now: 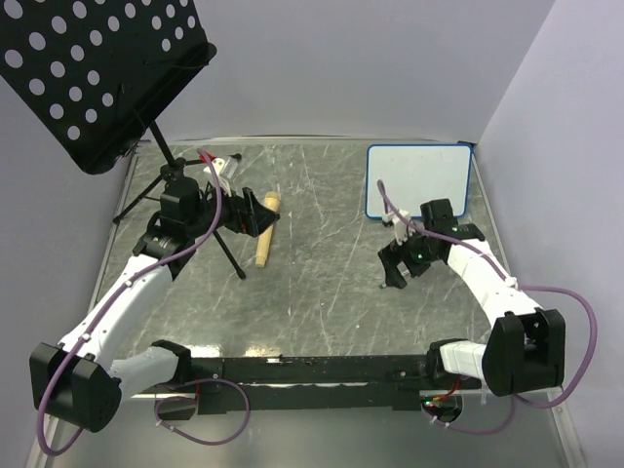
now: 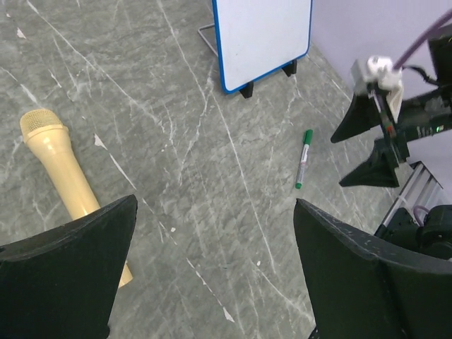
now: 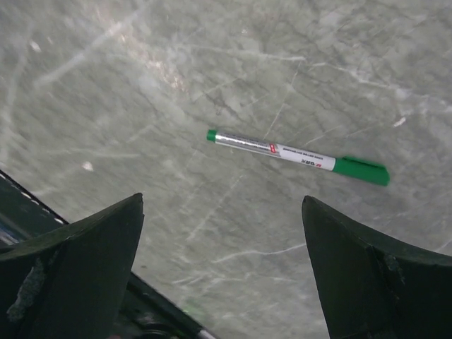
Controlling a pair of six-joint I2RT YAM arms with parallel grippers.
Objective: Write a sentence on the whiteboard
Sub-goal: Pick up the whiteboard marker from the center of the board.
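Observation:
My right gripper is to grab the marker across its white body point(image 1: 406, 275) point(image 3: 305, 156) beside the green cap, so the cap stays free for my left gripper to grab.
The whiteboard point(image 1: 419, 180), white with a blue rim, stands propped at the back right and is blank; it also shows in the left wrist view point(image 2: 261, 39). No sentence shows on it. A green-capped marker point(image 3: 296, 155) lies flat on the table, also seen in the left wrist view point(image 2: 304, 159). My right gripper point(image 1: 392, 276) is open and empty, hovering just above and beside the marker point(image 3: 222, 199). My left gripper point(image 1: 252, 216) is open and empty over the table's left middle point(image 2: 215, 205).
A beige microphone point(image 1: 266, 229) lies by the left gripper point(image 2: 67, 183). A black perforated music-stand panel point(image 1: 97, 68) on a tripod point(image 1: 166, 185) stands at the back left. Walls close the right and back sides.

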